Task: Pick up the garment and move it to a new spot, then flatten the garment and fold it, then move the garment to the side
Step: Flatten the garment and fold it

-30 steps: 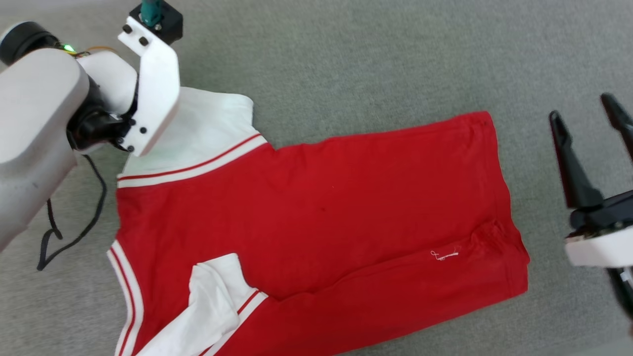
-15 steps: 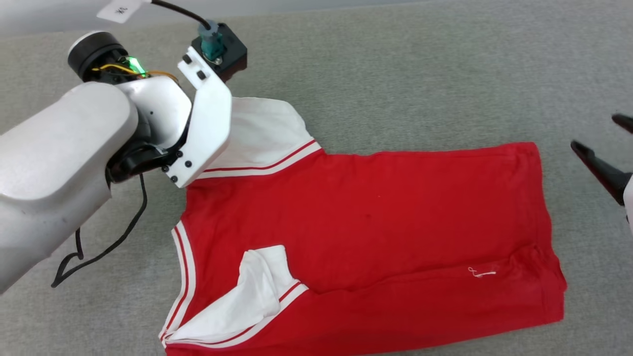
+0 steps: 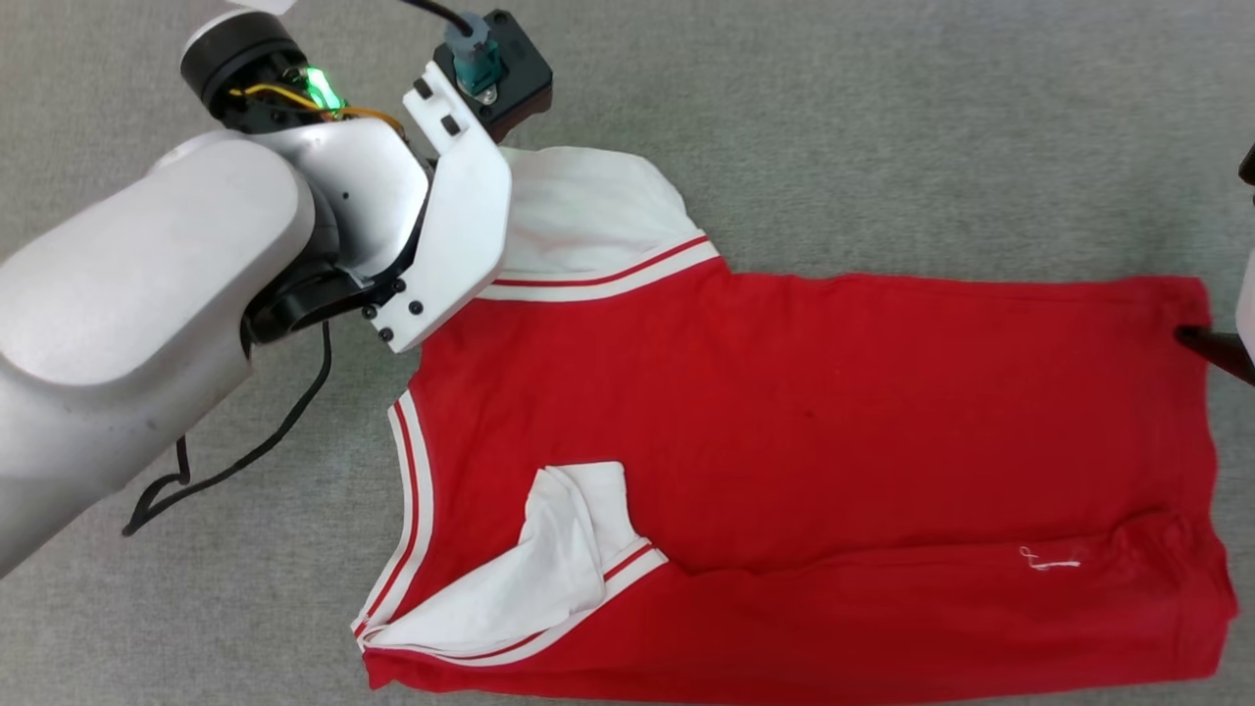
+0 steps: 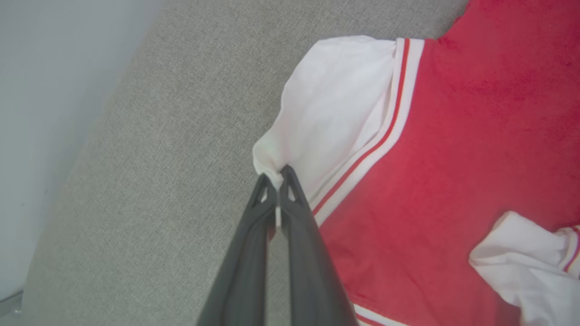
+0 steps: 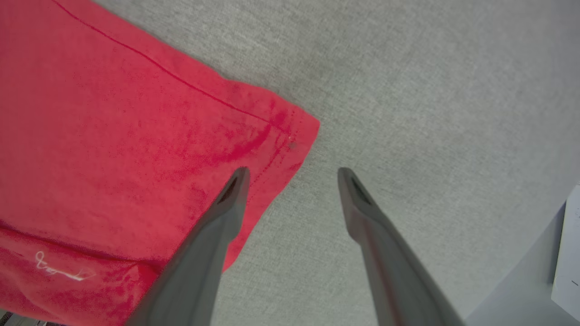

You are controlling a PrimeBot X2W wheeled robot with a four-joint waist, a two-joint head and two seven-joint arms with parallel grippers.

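My right gripper should next pick up the red hem by its corner [image 3: 1191, 294] to fold the garment [image 3: 824, 412] over on itself.
The garment [image 3: 814, 422], red with white sleeves and red-white striped trim, lies spread on the grey cloth surface [image 3: 882, 118], plain side up. One white sleeve [image 3: 578, 549] is folded onto the body at the lower left. My left gripper [image 4: 277, 174] is shut on the edge of the other white sleeve [image 4: 335, 108]; in the head view the left arm's white wrist bracket [image 3: 461, 235] hides it. My right gripper [image 5: 293, 173] is open at the hem's corner [image 5: 290, 136], one finger over red cloth and the other over the grey surface. One of its dark fingertips [image 3: 1214, 349] reaches the hem's far corner.
A black cable [image 3: 235, 461] loops down from the left arm onto the surface. The surface's edge [image 4: 90, 136] runs along the left of the left wrist view with a pale wall beyond. A white sheet [image 5: 566, 253] lies past the edge at the right wrist view's lower right.
The head camera has moved, shifting the whole picture. The right gripper has closed in on the hem's corner. The left gripper stays shut on the sleeve, and the garment lies straighter.
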